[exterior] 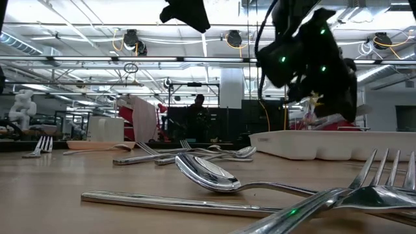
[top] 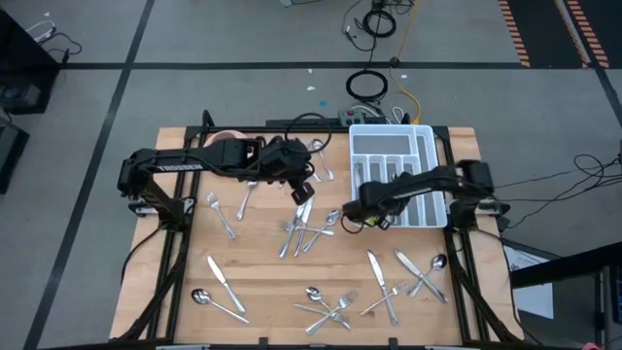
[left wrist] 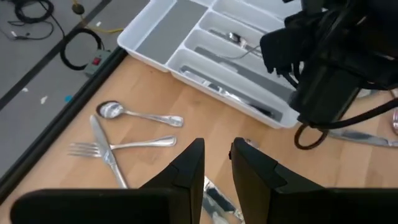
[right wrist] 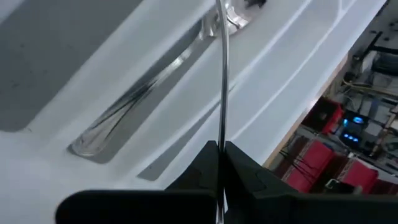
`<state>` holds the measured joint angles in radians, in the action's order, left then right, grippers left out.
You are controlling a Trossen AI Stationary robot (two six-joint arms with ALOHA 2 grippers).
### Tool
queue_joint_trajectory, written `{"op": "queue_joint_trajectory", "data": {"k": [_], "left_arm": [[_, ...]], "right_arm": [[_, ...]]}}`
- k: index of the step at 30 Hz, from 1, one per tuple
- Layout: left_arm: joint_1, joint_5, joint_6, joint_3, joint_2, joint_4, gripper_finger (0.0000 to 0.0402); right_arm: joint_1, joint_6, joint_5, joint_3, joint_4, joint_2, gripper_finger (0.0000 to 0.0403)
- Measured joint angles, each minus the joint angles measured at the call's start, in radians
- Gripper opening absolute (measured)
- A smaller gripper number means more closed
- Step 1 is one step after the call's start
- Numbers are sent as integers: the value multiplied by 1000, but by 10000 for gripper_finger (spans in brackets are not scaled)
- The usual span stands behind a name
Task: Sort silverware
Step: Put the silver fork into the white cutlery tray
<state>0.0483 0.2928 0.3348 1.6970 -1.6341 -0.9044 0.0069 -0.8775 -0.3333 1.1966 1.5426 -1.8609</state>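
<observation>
My right gripper holds the slim piece [right wrist: 224, 68], which is lifted above the tray at an angle to the white dividers. It's too early to let go: I should first move it about 6 cm farther in over the tray and lower it about 2 cm.
The silverware lies scattered over the wooden table, with a heap [top: 306, 228] at its middle. A white divided tray [top: 428, 136] stands at the far right. My right gripper [top: 352, 212] hovers at the tray's near left corner, shut on one slim piece of silverware [right wrist: 221, 74] seen edge-on; its kind does not show. Under it a spoon [right wrist: 143, 93] lies in a tray compartment [right wrist: 292, 81]. My left gripper [top: 301, 192] hangs high over the middle heap, open [left wrist: 216, 152], nothing between its fingertips. My right gripper pinches the slim piece between its two shut fingers at one end [right wrist: 219, 134]. The rest of the piece runs straight on ahead of the fingers, along them. The gripper slants down, and the piece reaches down toward a tray compartment.
A pink dish lies at the far left behind my left arm. Loose forks, knives and spoons lie at the left [top: 224, 214], near left [top: 222, 277], near middle [top: 330, 306] and near right [top: 413, 272]. Cables [top: 367, 86] lie beyond the far edge.
</observation>
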Motion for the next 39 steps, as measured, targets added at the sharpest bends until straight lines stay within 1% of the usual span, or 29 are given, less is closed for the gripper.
{"op": "queue_joint_trajectory", "data": {"k": [5, 8, 13, 18, 22, 27, 32, 39], "left_arm": [[1, -9, 0, 0, 0, -15, 86], [1, -31, -1, 0, 0, -27, 86], [1, -35, -8, 0, 0, -30, 86], [1, -37, -22, 0, 0, -30, 86], [2, -37, -36, 0, 0, -30, 86], [3, -37, -55, 0, 0, -30, 86], [3, -37, -55, 0, 0, -30, 86], [3, -37, -55, 0, 0, -30, 86]], "right_arm": [[-53, 66, 1, 51, -7, -51, 0], [-103, 111, 8, 62, -16, -54, 0], [-185, 206, 20, 63, -32, -55, 0], [-243, 250, 18, 63, -32, -55, 0], [-267, 266, 16, 63, -45, -55, 0], [-265, 287, 30, 63, -102, -55, 2], [-255, 316, 70, 63, -155, -55, 27], [-234, 356, 78, 63, -189, -55, 97]]}}
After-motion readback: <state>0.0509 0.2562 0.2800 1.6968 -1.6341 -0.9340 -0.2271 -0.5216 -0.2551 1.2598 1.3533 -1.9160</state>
